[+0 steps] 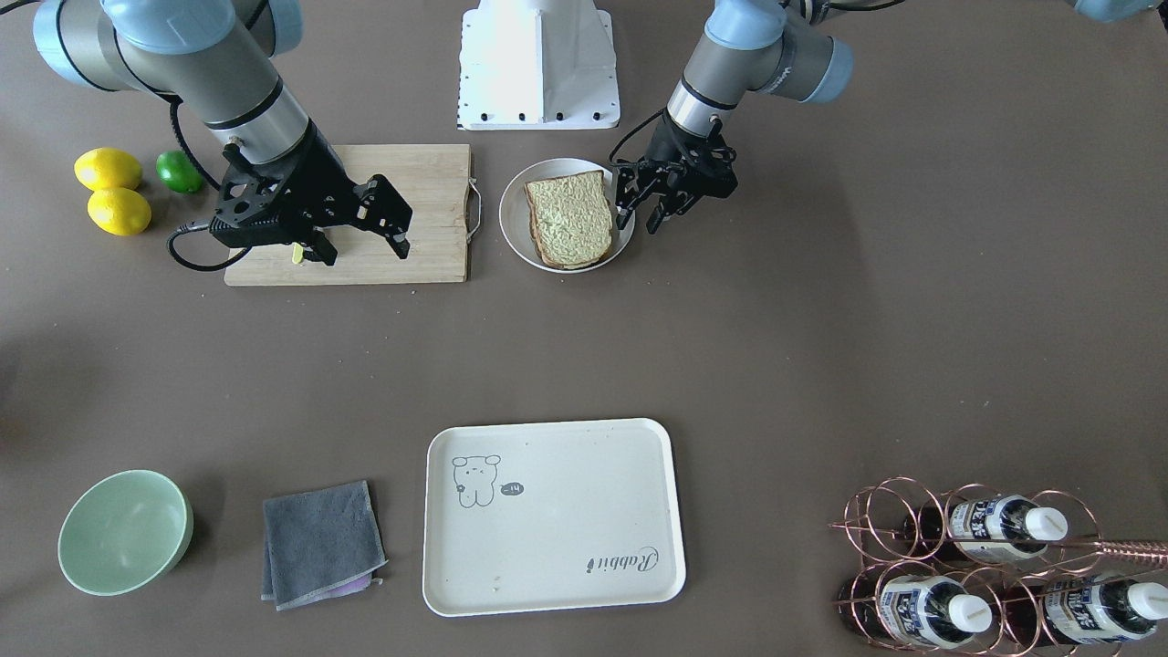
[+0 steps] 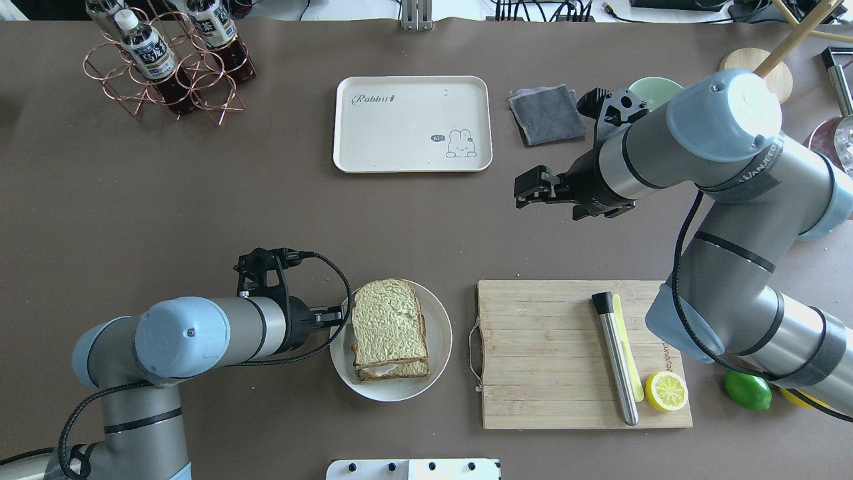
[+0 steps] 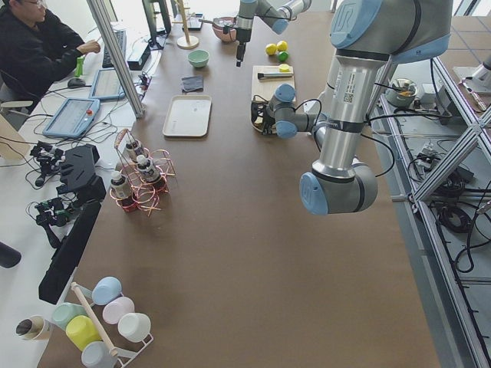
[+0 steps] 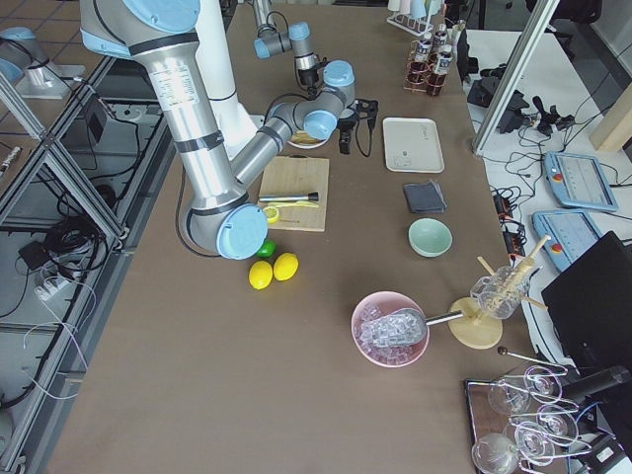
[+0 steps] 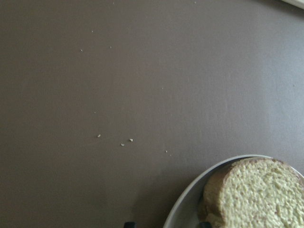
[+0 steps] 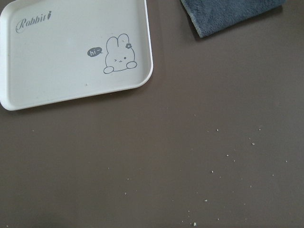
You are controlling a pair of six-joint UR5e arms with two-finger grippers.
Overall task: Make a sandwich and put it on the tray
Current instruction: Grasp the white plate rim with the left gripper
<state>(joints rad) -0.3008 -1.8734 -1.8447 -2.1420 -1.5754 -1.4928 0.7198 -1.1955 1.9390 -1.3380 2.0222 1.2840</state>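
Observation:
The stacked sandwich (image 1: 570, 219) sits loose on the plate, so next my left gripper needs to grab the plate by its bare rim (image 1: 629, 234) and keep it level.
The sandwich (image 1: 570, 219) is two stacked bread slices on a round white plate (image 1: 511, 196); the egg between them is almost hidden. It also shows in the overhead view (image 2: 388, 323). My left gripper (image 1: 639, 222) is open and low at the plate's edge, on my left side of it (image 2: 336, 315). In the left wrist view its fingertips (image 5: 129, 223) stand either side of the plate rim (image 5: 190, 199). My right gripper (image 2: 523, 193) is open, empty and raised, between the cutting board and the cream tray (image 2: 400, 133). The tray is empty (image 1: 566, 529) and shows in the right wrist view (image 6: 57, 61).
A wooden cutting board (image 2: 546, 353) holds a metal rod (image 2: 616, 360) and a lemon half (image 2: 666, 391). Two lemons (image 1: 108, 169) and a lime (image 1: 179, 172) lie beside it. A grey cloth (image 2: 546, 113), a green bowl (image 1: 123, 529) and a copper bottle rack (image 2: 166, 60) flank the tray.

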